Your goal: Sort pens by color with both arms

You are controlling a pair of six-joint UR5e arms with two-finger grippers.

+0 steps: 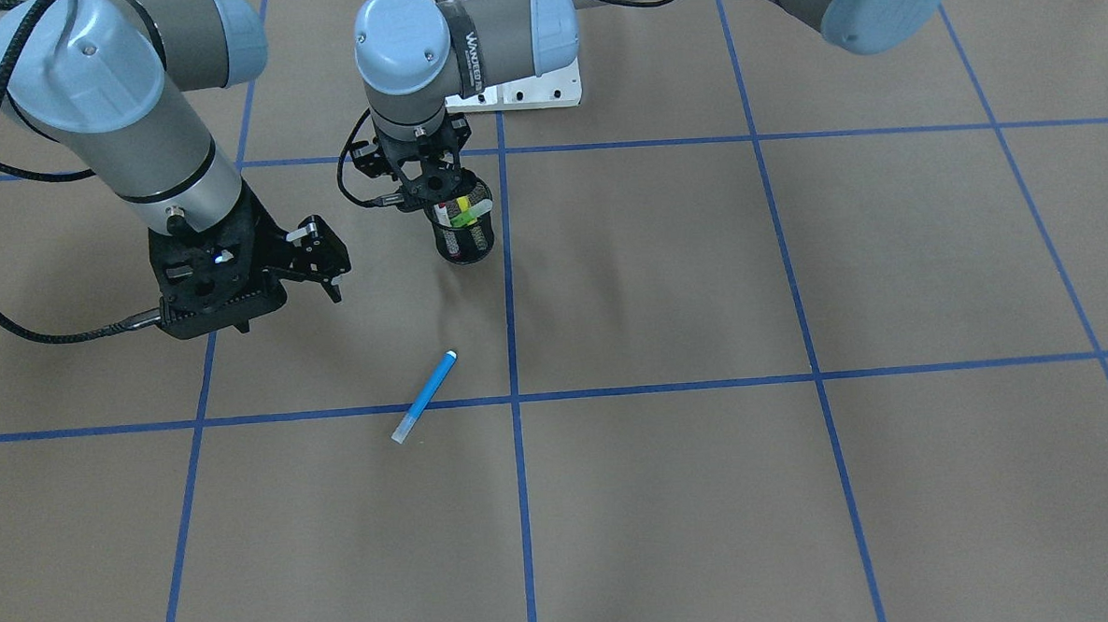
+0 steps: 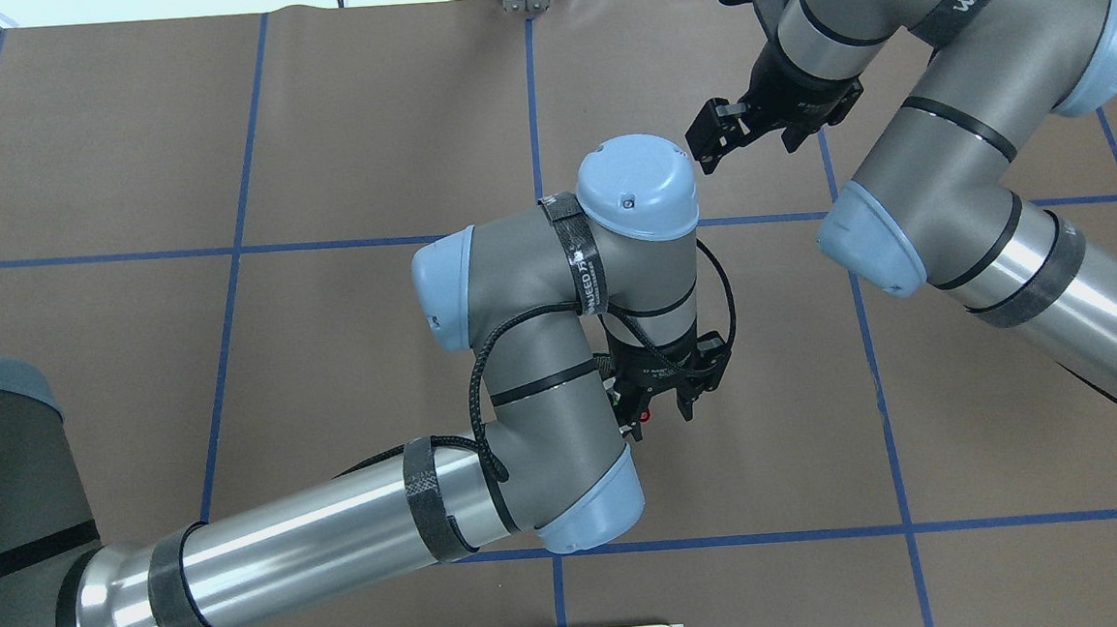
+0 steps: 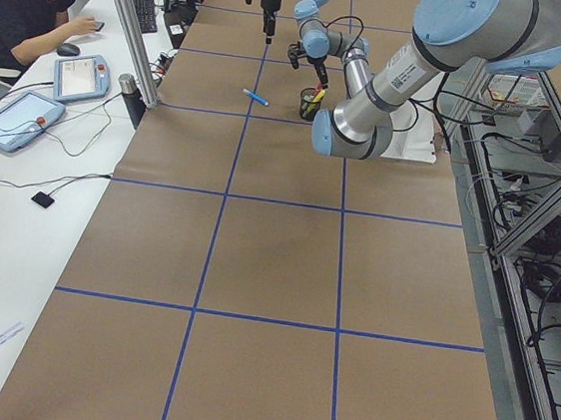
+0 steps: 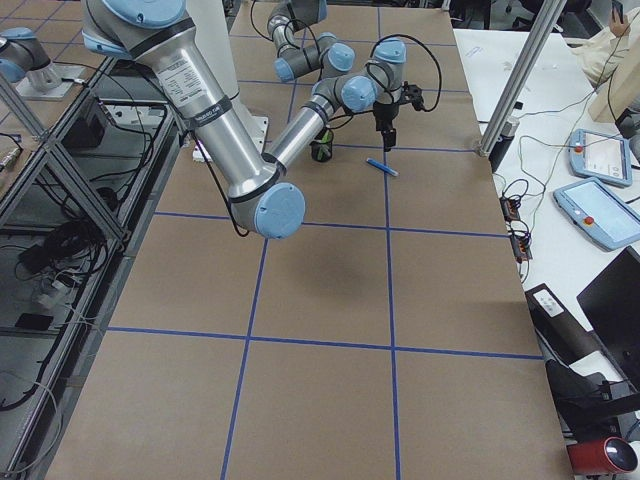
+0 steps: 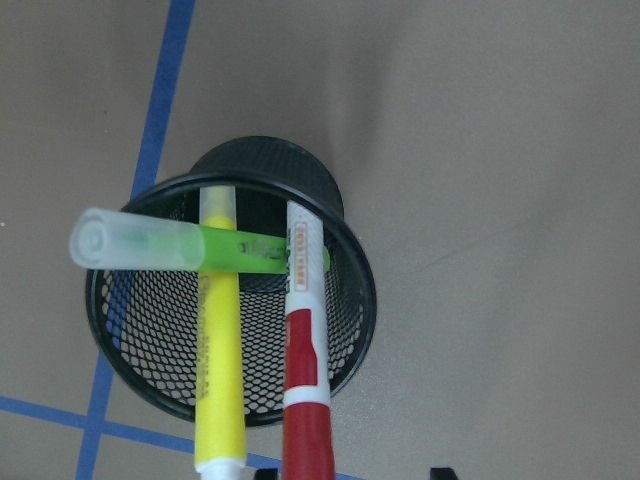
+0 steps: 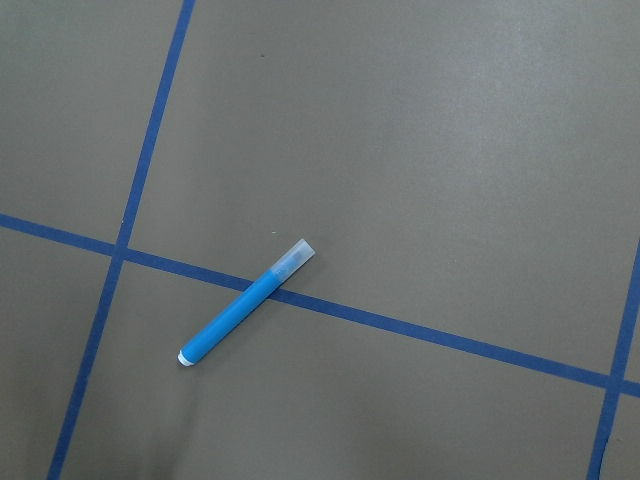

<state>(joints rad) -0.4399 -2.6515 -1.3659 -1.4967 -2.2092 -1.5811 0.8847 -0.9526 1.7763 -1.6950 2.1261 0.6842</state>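
The red-capped white pen stands in the mesh cup with its red cap up, so my left gripper will grab it by its red cap next.
A blue pen lies on the brown table across a blue tape line, and shows in the right wrist view. A black mesh cup holds the yellow pen, the green pen and the red-capped white pen. My left gripper hangs tilted over the cup's mouth, jaws apart, with the red-capped pen's end between them. In the overhead view the left gripper hides the cup. My right gripper is open and empty, above the table beside the blue pen.
Blue tape lines divide the table into squares. The white pedestal base stands just behind the cup. In the exterior left view an operator sits at a side desk with teach pendants.
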